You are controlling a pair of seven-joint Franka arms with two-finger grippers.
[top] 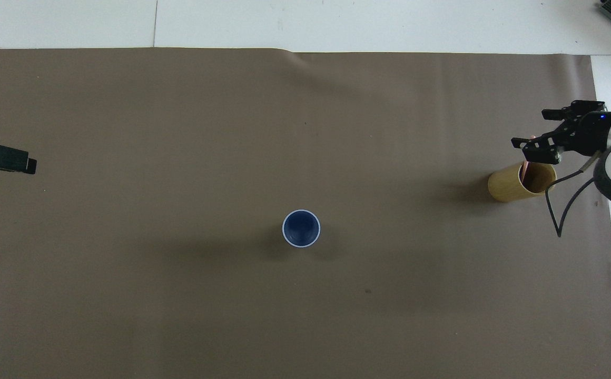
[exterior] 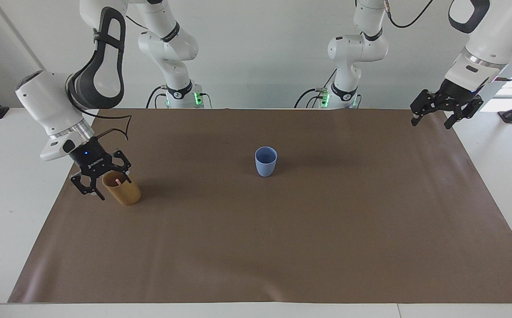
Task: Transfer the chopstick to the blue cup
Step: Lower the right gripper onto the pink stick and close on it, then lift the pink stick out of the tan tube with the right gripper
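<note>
The chopstick needs to stand in the blue cup. My right gripper needs to grab the chopstick by its pink top next.
The blue cup stands upright mid-mat. The chopstick leans in a tan cup at the right arm's end of the table, with only its pink top showing. My right gripper hangs low over the tan cup's rim. Its fingers stand apart on either side of the chopstick's top, and I see no grip on it. My left gripper waits open in the air over the mat's corner at the left arm's end.
A brown mat covers most of the white table. The arm bases stand along the mat's edge nearest the robots. A cable loops from the right wrist above the tan cup.
</note>
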